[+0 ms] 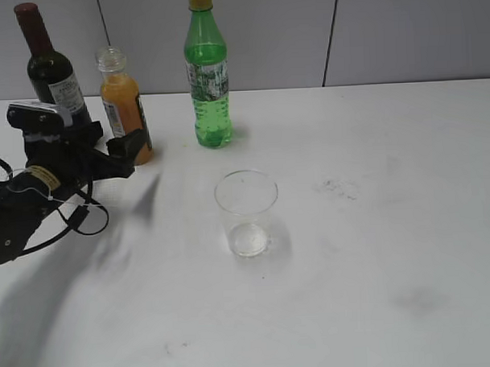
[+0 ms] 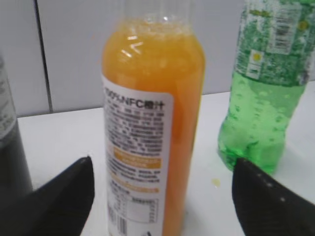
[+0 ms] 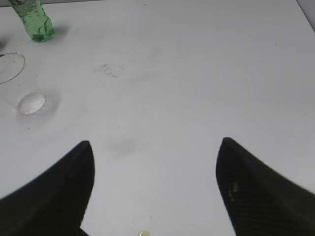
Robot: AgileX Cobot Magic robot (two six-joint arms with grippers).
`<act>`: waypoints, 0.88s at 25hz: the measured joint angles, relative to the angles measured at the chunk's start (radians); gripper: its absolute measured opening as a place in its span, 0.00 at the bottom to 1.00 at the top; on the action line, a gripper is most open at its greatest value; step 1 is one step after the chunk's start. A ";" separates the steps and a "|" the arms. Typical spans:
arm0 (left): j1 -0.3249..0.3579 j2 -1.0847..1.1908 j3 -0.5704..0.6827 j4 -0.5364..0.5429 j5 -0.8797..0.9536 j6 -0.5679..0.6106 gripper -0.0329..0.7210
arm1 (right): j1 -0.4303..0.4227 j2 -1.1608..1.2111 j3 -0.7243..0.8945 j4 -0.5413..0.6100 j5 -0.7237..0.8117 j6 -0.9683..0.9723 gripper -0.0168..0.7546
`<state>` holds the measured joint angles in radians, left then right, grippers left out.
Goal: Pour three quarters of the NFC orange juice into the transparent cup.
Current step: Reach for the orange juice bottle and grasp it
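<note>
I should grab the NFC orange juice next, with my left gripper closing on its straight lower body, as the bottle slopes in above toward its open neck.
The NFC orange juice bottle stands capless at the back left of the table, full of orange liquid. In the left wrist view it stands upright between the two black fingers. My left gripper is open, its fingers on either side of the bottle's lower part with gaps on both sides. The transparent cup stands empty and upright near the table's middle, also at the left edge of the right wrist view. My right gripper is open and empty above bare table; it is outside the exterior view.
A dark wine bottle stands just left of the juice and behind my left arm. A tall green bottle with a yellow cap stands to the juice's right. The white table has faint smudges.
</note>
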<state>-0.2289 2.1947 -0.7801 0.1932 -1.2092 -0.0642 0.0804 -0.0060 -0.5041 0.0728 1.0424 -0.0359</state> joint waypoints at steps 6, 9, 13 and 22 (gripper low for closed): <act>0.001 0.048 -0.100 -0.029 0.017 0.000 0.94 | 0.000 0.000 0.000 0.000 0.000 0.000 0.79; 0.001 0.076 -0.151 -0.013 0.044 0.000 0.94 | 0.000 0.000 0.000 0.000 0.000 0.000 0.79; 0.001 0.105 -0.210 -0.010 0.094 0.000 0.94 | 0.000 0.000 0.000 0.000 0.000 0.000 0.79; 0.001 0.171 -0.313 -0.009 0.118 0.000 0.94 | 0.000 0.000 0.000 0.000 0.000 0.000 0.79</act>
<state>-0.2281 2.3660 -1.0930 0.1839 -1.0917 -0.0642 0.0804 -0.0060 -0.5041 0.0728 1.0424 -0.0359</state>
